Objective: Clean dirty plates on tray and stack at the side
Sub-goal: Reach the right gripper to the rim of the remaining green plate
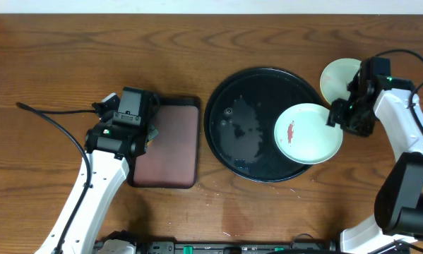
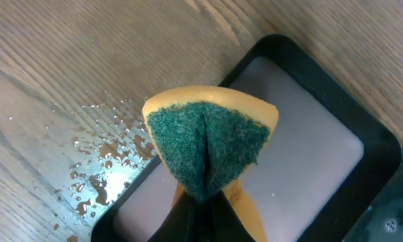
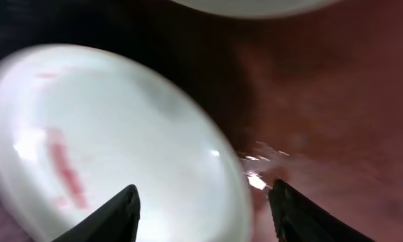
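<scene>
The mint-blue plate's rim is below my right gripper's open fingers and between them, so it isn't time to close yet. My right gripper should come down first, then close on the plate's rim.
A pale mint-blue plate [image 1: 308, 133] with a red smear lies on the right part of the large black tray [image 1: 253, 127], overhanging its rim. It also shows in the right wrist view [image 3: 107, 148]. My right gripper [image 1: 342, 116] is open at the plate's right edge, with its fingers [image 3: 204, 202] on either side of the rim. A pale yellow plate [image 1: 337, 77] lies on the table behind it. My left gripper [image 1: 149, 134] is shut on a yellow sponge with a green scouring face [image 2: 208, 144] above the maroon tray [image 1: 169, 141].
The small maroon tray with a black rim [image 2: 309, 154] sits left of the black tray. Water drops lie on the wood next to it [image 2: 100, 168]. The black tray's surface is wet. A cable [image 1: 52, 116] runs across the left of the table.
</scene>
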Motion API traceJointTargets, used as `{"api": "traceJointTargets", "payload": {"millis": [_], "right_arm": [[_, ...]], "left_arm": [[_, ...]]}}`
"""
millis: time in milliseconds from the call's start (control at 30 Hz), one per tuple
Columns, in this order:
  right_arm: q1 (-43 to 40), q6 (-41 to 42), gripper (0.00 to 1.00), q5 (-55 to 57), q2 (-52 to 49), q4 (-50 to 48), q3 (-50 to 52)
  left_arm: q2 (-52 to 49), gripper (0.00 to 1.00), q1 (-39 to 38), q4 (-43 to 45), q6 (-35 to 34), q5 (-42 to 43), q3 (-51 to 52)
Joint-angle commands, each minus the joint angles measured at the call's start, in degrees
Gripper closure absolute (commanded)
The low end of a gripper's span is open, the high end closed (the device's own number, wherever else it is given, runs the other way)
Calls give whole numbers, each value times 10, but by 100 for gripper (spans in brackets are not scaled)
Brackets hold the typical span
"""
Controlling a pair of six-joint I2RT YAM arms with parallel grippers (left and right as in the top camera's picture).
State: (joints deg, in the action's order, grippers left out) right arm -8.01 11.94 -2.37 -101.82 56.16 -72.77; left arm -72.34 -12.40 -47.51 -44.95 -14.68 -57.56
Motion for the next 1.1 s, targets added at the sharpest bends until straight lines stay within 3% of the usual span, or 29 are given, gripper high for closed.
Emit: {"api": "traceJointTargets", "payload": {"millis": [0,300,567,667,833,1067], "right_arm": [[2,24,39,90,7,14,3],[2,25,39,38,7,36,8],[2,26,50,34,7,20,45],[2,26,57,34,7,12,56],[2,26,81,34,7,7,58],[2,26,77,34,7,4,58]], "left_arm": [[-3,92,3,2,6,5,3],[-3,92,3,10,6,5,3],[-3,93,3,9,6,6,4],[-3,92,3,9,6,6,3],[-3,92,3,9,5,6,4],[-3,92,3,9,5,6,4]]}}
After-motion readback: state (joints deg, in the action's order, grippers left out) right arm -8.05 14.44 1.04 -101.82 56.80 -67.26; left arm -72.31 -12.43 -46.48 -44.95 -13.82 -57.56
